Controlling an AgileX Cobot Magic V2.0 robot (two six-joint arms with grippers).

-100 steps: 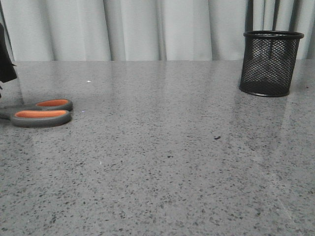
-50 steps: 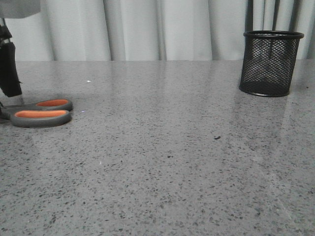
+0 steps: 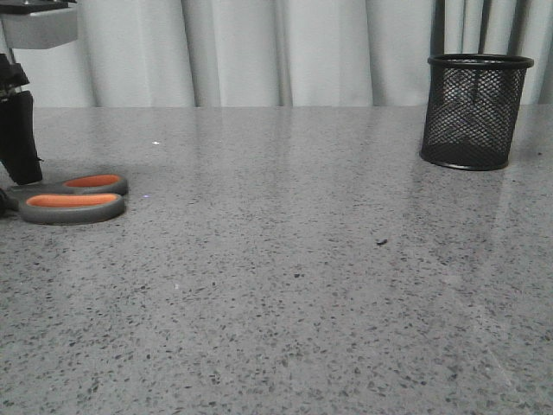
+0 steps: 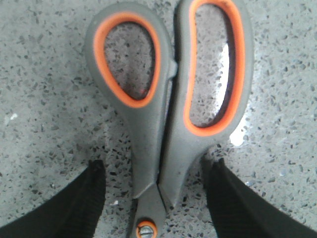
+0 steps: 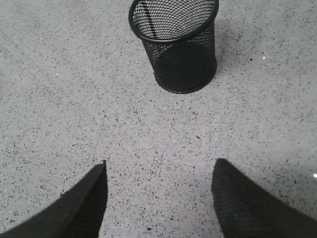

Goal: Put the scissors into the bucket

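My left gripper's fingers reach down to the table beside the grey handle necks, so it is time to close now. Closing now would catch the scissors (image 3: 73,197).
The scissors (image 3: 73,197) lie flat on the table at the far left, dark grey handles with orange linings; the blades are out of view. In the left wrist view the scissors (image 4: 163,124) lie between my open left gripper (image 4: 156,168) fingers, which straddle the handle neck near the pivot screw with gaps on both sides. The left gripper (image 3: 13,177) shows at the left edge of the front view. The black mesh bucket (image 3: 473,111) stands upright at the far right. My right gripper (image 5: 158,171) is open and empty, hovering short of the bucket (image 5: 176,44).
The grey speckled table (image 3: 285,285) spans the whole view. Pale curtains (image 3: 259,52) hang behind its far edge.
My left gripper has come down and moved right, from the frame's left edge to beside the scissors' handles. The scissors and bucket have not moved.
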